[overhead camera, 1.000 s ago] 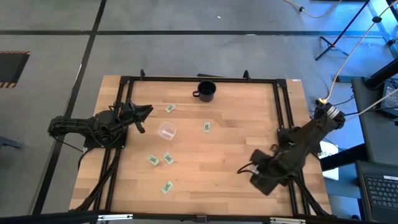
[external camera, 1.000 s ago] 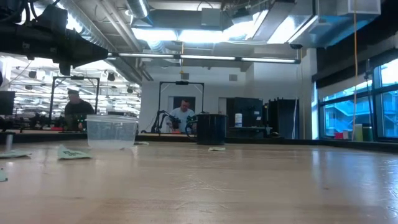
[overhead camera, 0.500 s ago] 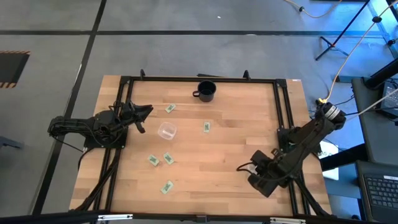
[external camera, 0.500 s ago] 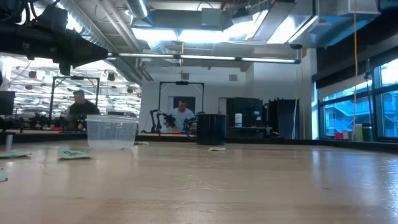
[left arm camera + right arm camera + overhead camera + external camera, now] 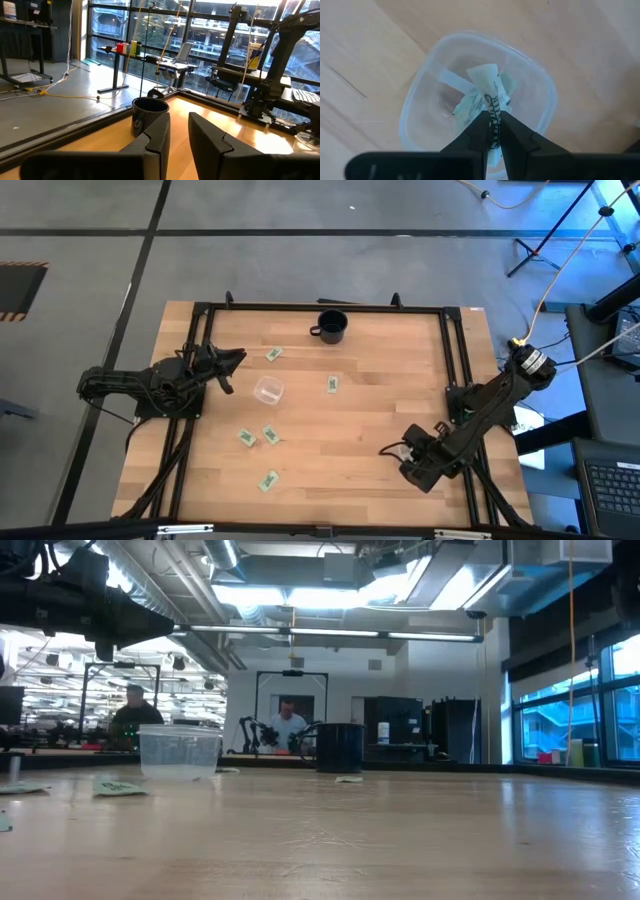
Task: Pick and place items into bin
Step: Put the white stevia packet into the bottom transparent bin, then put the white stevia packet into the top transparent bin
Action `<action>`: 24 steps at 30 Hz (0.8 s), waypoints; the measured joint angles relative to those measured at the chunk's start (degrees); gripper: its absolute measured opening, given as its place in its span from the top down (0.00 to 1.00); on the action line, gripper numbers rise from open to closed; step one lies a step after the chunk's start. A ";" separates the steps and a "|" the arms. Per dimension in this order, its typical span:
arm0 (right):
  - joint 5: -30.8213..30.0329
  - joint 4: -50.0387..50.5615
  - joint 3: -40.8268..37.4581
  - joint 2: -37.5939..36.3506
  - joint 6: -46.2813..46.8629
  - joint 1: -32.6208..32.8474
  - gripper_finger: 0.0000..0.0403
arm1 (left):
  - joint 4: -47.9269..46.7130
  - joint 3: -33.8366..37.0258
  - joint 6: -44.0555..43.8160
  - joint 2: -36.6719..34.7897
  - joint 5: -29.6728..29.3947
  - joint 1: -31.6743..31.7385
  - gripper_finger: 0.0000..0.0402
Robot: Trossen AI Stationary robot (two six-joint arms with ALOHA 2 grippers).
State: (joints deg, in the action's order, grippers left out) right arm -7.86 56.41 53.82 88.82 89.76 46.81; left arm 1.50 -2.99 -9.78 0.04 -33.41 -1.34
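Observation:
The green-and-white packet [image 5: 490, 90] stands inside the clear tub's [image 5: 547, 82] rim in the right wrist view, so it is time for my right gripper to open.
Several small green-and-white packets lie flat on the wood: one [image 5: 274, 354] near my left gripper, one [image 5: 332, 384] at mid-table, two [image 5: 247, 438] [image 5: 270, 435] and one [image 5: 268, 480] toward the near edge. A clear tub [image 5: 267, 390] stands among them. My left gripper [image 5: 236, 358] hovers open beside it. My right gripper [image 5: 492, 119], near the table's right near corner [image 5: 392, 450], is shut on a packet over a second clear tub [image 5: 420, 75]. That tub holds more packets and is mostly hidden under the arm in the high view. My right gripper pinches a green-and-white packet [image 5: 487, 82] between its two fingers, which come from above and point down. The packet reaches below the fingertips into the clear tub. Whether its lower end rests on the packets inside cannot be told.
A black mug [image 5: 331, 326] stands near the far edge. A dark frame [image 5: 455, 360] runs along the table's sides. Bare wood lies between the mid-table packet and my right arm. People sit at benches in the room beyond [image 5: 288, 725].
My right arm has moved down, with its gripper staying over the tub.

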 joint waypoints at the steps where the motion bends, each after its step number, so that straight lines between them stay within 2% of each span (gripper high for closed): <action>1: 0.00 0.06 0.00 0.00 0.00 0.00 0.89 | 0.01 -0.01 0.00 0.01 0.00 -0.01 0.84; 8: 0.00 0.06 0.00 0.00 -0.35 0.00 0.87 | 0.00 0.00 0.00 -0.01 -0.02 0.00 0.83; 18: 0.00 -0.02 1.06 0.00 -3.26 -0.11 0.68 | 0.02 -0.01 0.00 0.00 -0.02 -0.02 0.84; 24: -0.04 2.75 5.24 0.00 -5.35 -0.11 0.65 | 0.00 0.00 0.00 0.00 -0.02 -0.02 0.84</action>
State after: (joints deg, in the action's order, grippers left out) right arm -7.90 59.16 59.06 88.82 84.40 46.70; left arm 1.50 -2.99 -9.78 0.04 -33.43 -1.37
